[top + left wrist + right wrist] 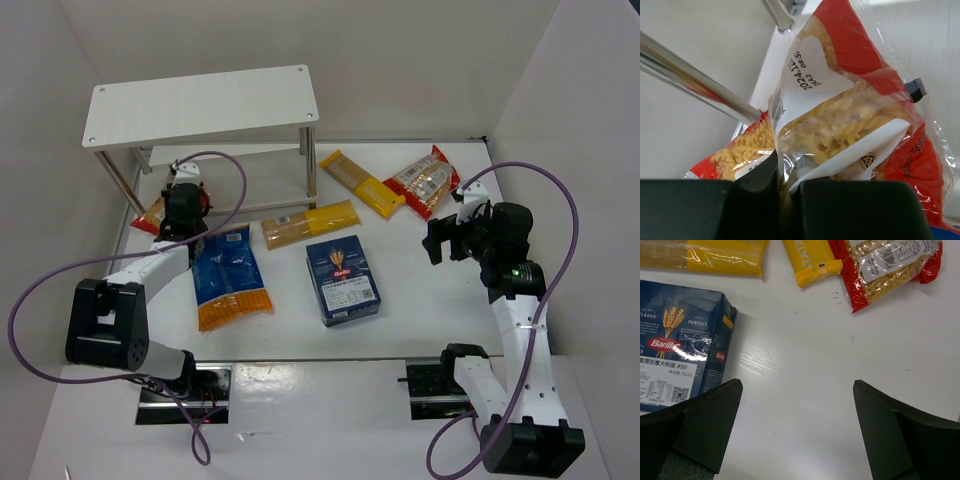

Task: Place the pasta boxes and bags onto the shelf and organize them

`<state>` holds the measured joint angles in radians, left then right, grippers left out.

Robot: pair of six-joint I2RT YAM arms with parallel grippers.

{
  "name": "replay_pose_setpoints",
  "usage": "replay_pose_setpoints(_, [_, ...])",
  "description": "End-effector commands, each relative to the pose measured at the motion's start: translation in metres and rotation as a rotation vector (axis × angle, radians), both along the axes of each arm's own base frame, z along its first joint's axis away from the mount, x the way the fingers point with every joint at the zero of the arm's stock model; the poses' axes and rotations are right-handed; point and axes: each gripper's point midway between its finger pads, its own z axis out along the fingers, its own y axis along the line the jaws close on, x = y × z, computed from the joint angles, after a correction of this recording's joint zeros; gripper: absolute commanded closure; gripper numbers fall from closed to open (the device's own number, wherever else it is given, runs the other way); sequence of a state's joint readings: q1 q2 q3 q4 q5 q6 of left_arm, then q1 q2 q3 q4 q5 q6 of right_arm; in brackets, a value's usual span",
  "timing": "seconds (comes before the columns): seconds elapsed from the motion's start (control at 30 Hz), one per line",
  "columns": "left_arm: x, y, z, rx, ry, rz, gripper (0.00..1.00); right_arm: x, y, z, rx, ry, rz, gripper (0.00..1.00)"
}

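The bag's end sticks out past the front leg and would drop short now, so my left gripper should next move the bag about 7 cm outward and about 2 cm to the left, farther over the lower board, before releasing.
My left gripper (185,205) is shut on a red-edged clear bag of tan pasta (151,215) beside the front left leg of the white shelf (200,105). In the left wrist view the bag (840,115) is pinched between my left gripper's (785,172) fingers, against a silver leg (700,82). My right gripper (445,240) is open and empty over bare table, also shown in the right wrist view (797,400). On the table lie the blue-and-orange bag (232,275), dark blue box (342,280), two yellow packs (310,223) (362,183) and the second red-edged bag (425,180).
The right wrist view shows the blue box (680,350) at left, the yellow packs (705,255) (810,260) and the red-edged bag (890,265) along the top. White walls close the table at left, back and right. Both shelf boards are bare.
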<state>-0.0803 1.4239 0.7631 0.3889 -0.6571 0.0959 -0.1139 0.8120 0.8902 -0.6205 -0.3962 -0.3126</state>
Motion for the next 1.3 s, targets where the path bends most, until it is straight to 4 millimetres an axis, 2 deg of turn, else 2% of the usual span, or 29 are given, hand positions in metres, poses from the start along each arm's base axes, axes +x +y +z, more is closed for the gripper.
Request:
replay_pose_setpoints(0.0, [0.030,0.011,0.107,-0.072,-0.428,0.078,1.00,0.003,0.001,0.008,-0.008,-0.044,0.022,0.00])
replay_pose_setpoints(0.27, [0.035,0.007,0.124,-0.137,-0.535,0.073,1.00,0.005,0.000,0.006,-0.002,-0.036,0.021,0.00])
replay_pose_setpoints(0.5, [0.051,0.008,0.104,-0.126,-0.514,0.084,1.00,0.001,-0.002,0.009,-0.001,-0.049,0.024,0.00])
replay_pose_setpoints(0.73, [0.066,0.009,0.098,-0.110,-0.525,0.091,1.00,0.000,-0.005,0.012,-0.007,-0.063,0.018,0.00])
replay_pose_setpoints(0.77, [0.067,0.009,0.104,-0.103,-0.537,0.089,1.00,0.000,-0.005,0.012,-0.007,-0.063,0.018,0.00])
replay_pose_setpoints(0.97, [0.075,0.019,0.094,-0.096,-0.534,0.120,1.00,0.000,-0.004,0.012,-0.010,-0.067,0.030,0.00])
replay_pose_setpoints(1.0, [0.076,0.019,0.100,-0.098,-0.554,0.119,1.00,0.000,-0.004,0.012,-0.010,-0.067,0.030,0.00])
replay_pose_setpoints(1.07, [0.080,0.019,0.089,-0.096,-0.530,0.120,1.00,-0.002,-0.004,0.011,-0.008,-0.058,0.030,0.00])
replay_pose_setpoints(1.1, [0.080,0.025,0.095,-0.093,-0.544,0.139,1.00,-0.002,-0.004,0.011,-0.008,-0.058,0.030,0.00])
replay_pose_setpoints(1.13, [0.080,0.026,0.089,-0.091,-0.533,0.149,1.00,-0.002,-0.004,0.011,-0.008,-0.058,0.030,0.00])
replay_pose_setpoints(1.27, [0.085,0.033,0.090,-0.097,-0.547,0.158,1.00,-0.002,-0.003,0.011,-0.011,-0.062,0.042,0.00])
